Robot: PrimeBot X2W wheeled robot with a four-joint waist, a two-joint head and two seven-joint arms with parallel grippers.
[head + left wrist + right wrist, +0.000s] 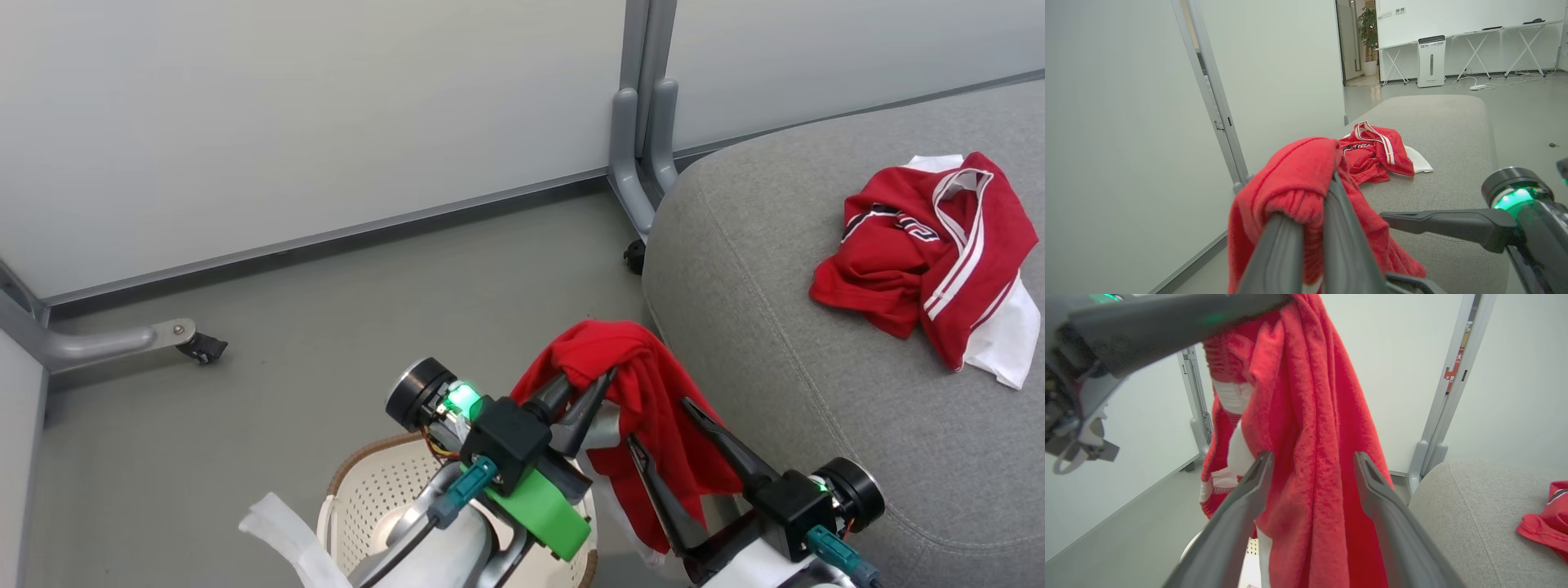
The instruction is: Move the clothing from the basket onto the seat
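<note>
The right gripper pinches the red and white garment by its hanging fold of cloth next, to lay the garment on the seat.
A plain red garment with white lining hangs in the air, pinched at its top by my left gripper, which is shut on it above the basket. My right gripper stands open, its two fingers on either side of the hanging cloth without closing on it. In the right wrist view the right gripper straddles the fabric. The red jersey with white stripes lies crumpled on the grey seat. The left wrist view shows the left gripper under the draped cloth.
Grey partition panels stand behind, with a castor foot at the left and a post base next to the seat's corner. Grey floor lies between the basket and the panels. A white unit and folding tables stand far off.
</note>
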